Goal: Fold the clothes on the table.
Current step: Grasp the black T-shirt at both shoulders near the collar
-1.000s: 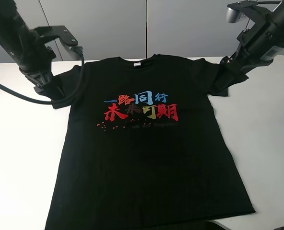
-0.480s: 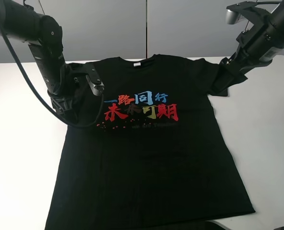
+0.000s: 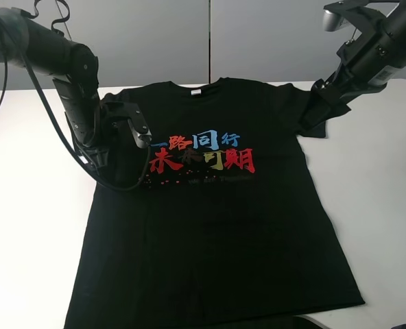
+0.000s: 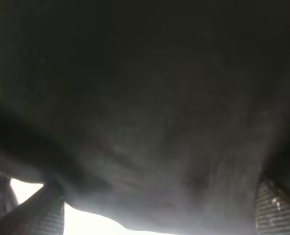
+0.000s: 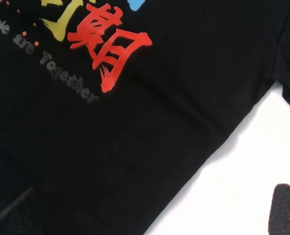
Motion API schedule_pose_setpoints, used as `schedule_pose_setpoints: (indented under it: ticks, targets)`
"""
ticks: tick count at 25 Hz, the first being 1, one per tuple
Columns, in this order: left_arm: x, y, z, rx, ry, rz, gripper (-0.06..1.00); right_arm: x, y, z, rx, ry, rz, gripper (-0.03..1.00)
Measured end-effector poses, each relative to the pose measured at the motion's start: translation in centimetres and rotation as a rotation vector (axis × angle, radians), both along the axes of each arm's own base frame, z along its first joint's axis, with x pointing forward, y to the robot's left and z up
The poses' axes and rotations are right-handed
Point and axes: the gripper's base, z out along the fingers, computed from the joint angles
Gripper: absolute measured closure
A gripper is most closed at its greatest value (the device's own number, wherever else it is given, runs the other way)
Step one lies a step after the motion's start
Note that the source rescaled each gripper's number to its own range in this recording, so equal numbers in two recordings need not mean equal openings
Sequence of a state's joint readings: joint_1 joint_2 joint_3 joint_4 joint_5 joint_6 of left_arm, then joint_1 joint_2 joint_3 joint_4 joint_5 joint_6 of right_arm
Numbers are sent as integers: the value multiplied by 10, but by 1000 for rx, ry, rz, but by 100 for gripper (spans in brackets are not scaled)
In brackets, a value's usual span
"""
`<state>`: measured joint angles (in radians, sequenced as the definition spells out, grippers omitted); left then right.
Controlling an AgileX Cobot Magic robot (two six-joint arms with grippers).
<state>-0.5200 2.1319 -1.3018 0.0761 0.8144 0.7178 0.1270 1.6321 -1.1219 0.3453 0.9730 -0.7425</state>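
The T-shirt's black cloth spans from one finger to the other, and both fingers reach down into it. My left gripper should close now. Closing now would catch the T-shirt [image 3: 217,226].
The black T-shirt [image 3: 217,226] lies chest up on the white table [image 3: 31,226], with its coloured characters [image 3: 203,154] and white neck label [image 3: 196,91] showing. Its left sleeve is spread outward from the body. My left gripper [image 3: 114,168] is low on the shirt's left side, by the sleeve. In the left wrist view black cloth [image 4: 150,112] fills the picture and the fingers [image 4: 42,213] stand apart at its edges. My right gripper [image 3: 319,106] hovers open just above the right sleeve [image 3: 311,120]. The right wrist view shows the shirt's print [image 5: 108,46] and side edge below it.
The left arm's cable [image 3: 124,186] loops over the shirt's left side. Bare white table [image 3: 385,205] spreads right of the shirt, and the right wrist view shows some of it [image 5: 233,186]. Grey wall panels [image 3: 210,41] stand behind the table. The hem reaches the front edge.
My left gripper moved a little inward and to the front from the outer left sleeve, then came well down. My right gripper barely moved.
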Motion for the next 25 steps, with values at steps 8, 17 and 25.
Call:
schedule_pose_setpoints:
  ticks: [8, 17, 25]
  targets:
    - [2, -1, -4, -2, -4, 8, -2, 0, 0, 0, 2, -3, -4, -3]
    - [0, -1, -4, 25, -4, 23, 72, 2, 0, 0, 5, -19, -27, -3]
    - [1, -1, -4, 28, -6, 25, 94, 4, 0, -4, 2, -3, -31, -3]
